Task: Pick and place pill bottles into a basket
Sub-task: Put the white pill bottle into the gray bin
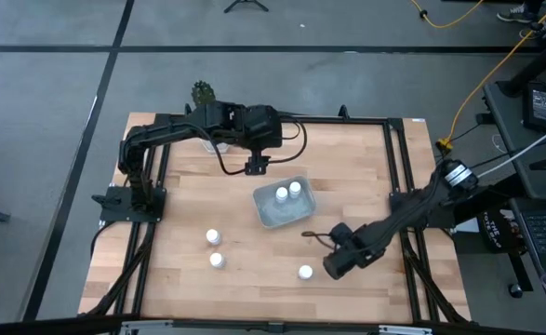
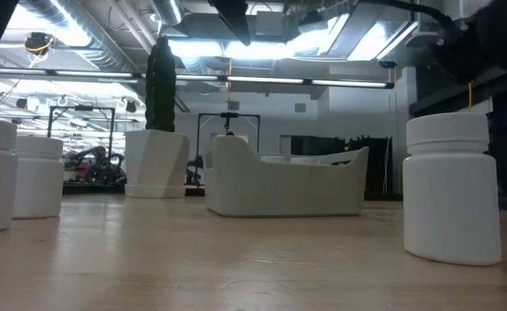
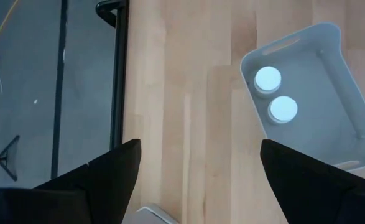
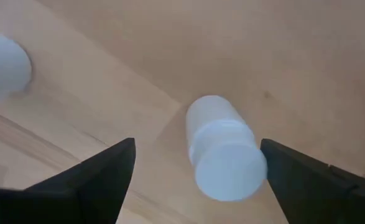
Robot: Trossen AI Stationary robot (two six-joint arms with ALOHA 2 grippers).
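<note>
My right gripper grabs the pill bottle's white cap (image 1: 305, 271) next, to place the pill bottle in the basket (image 1: 274, 216).
The pale blue-grey basket (image 1: 274, 216) stands mid-table with two white pill bottles (image 1: 281, 194) (image 1: 296, 189) upright in it; they also show in the left wrist view (image 3: 268, 79) (image 3: 283, 109). Four more bottles stand on the table near the front: two at the left (image 1: 213, 237) (image 1: 218, 261) and two at the right (image 1: 305, 273), one of them under my right gripper. My right gripper (image 1: 326, 270) is open just right of that bottle, with another bottle between its fingers (image 4: 222, 149). My left gripper (image 1: 257, 170) is open and empty, above the table just beyond the basket (image 3: 306, 68).
A white hexagonal pot with a cactus (image 2: 158, 160) stands at the table's far edge, under my left arm (image 1: 198, 126). Black frame rails (image 1: 398, 167) run along the table's sides. Bare wood lies between the basket and the front bottles.
</note>
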